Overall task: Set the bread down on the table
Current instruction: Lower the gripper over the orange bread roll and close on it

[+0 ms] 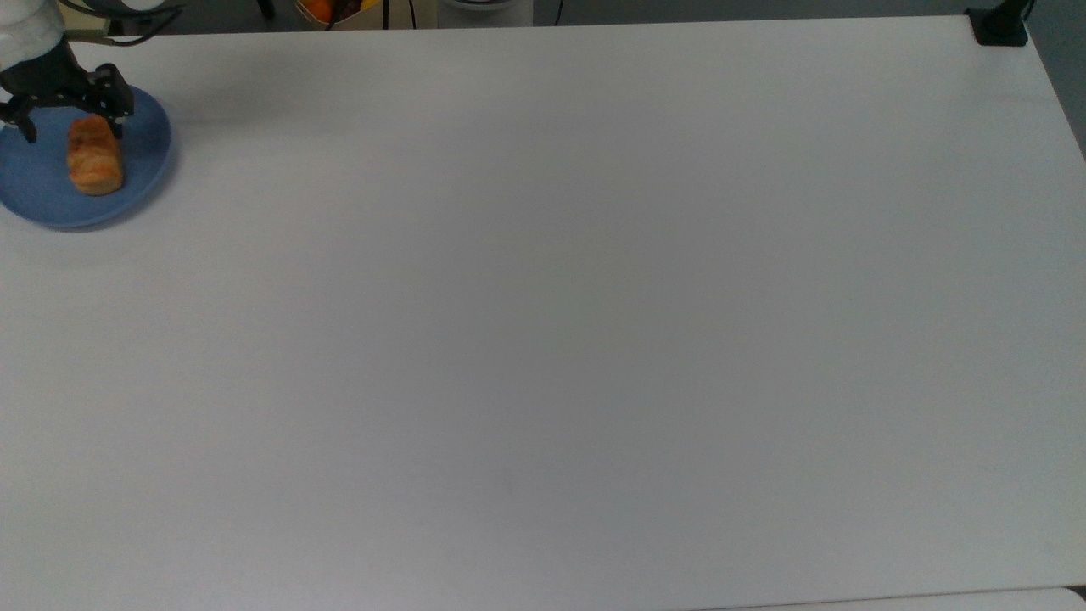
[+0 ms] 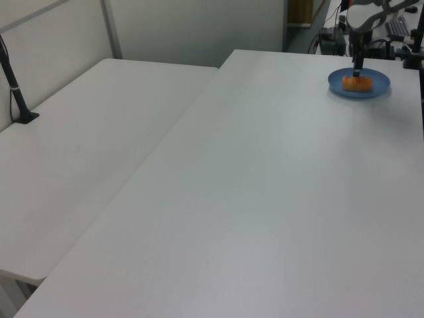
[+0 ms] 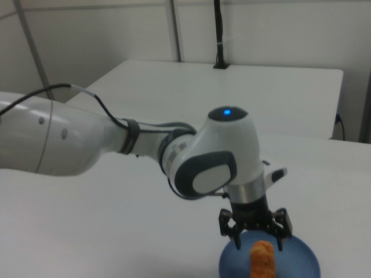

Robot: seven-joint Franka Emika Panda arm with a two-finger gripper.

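My gripper should next grab the bread by its middle (image 2: 357,85), so that it can move the bread off the blue plate and onto the table.
The bread (image 1: 95,165), a small golden-orange roll, lies on a round blue plate (image 1: 42,191) at the top view's far left of the white table (image 1: 543,322). My gripper (image 1: 72,131) hangs open over the roll's far end, one finger on each side. In the right view the gripper (image 3: 259,240) stands just above the bread (image 3: 262,260) and the plate (image 3: 301,260), with nothing between its fingers. The left view has the gripper (image 2: 358,69) above the bread (image 2: 358,83) on the plate (image 2: 377,85), at the table's (image 2: 265,199) far right.
A second white table (image 2: 79,132) adjoins on the left view's left, with a black clamped pole (image 2: 16,86). A black clamp (image 1: 999,25) sits on the top view's upper right corner. Cables and equipment (image 2: 397,26) stand behind the plate.
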